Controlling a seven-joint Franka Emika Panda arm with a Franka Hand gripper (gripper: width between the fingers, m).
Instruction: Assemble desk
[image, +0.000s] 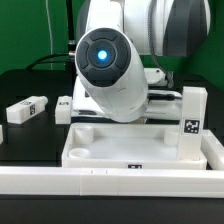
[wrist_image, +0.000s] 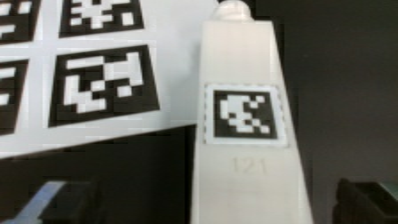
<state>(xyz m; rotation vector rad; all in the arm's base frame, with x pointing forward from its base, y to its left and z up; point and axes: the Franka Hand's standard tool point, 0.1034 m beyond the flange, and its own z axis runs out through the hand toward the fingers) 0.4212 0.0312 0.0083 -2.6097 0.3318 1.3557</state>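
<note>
My gripper is ready to close on the white desk leg. My fingers reach down on either side of the leg, so they would hold it if I closed now.
In the wrist view a white desk leg (wrist_image: 244, 110) with a black-white tag runs lengthwise between my fingers, its peg end pointing away. My gripper (wrist_image: 214, 205) is open; the dark fingertips (wrist_image: 50, 200) stand well apart on either side of the leg and do not touch it. In the exterior view the arm's body (image: 110, 70) hides the gripper. The white tray-like tabletop (image: 85, 150) lies in front of the arm. One leg (image: 193, 120) stands upright at the tabletop's corner on the exterior view's right. Two legs (image: 25, 108) (image: 64, 108) lie on the black table at the left.
The marker board (wrist_image: 89, 70) lies beside and partly under the leg in the wrist view. A long white rail border (image: 100, 185) runs along the table's front, just before the tabletop. Green backdrop and cables are behind the arm.
</note>
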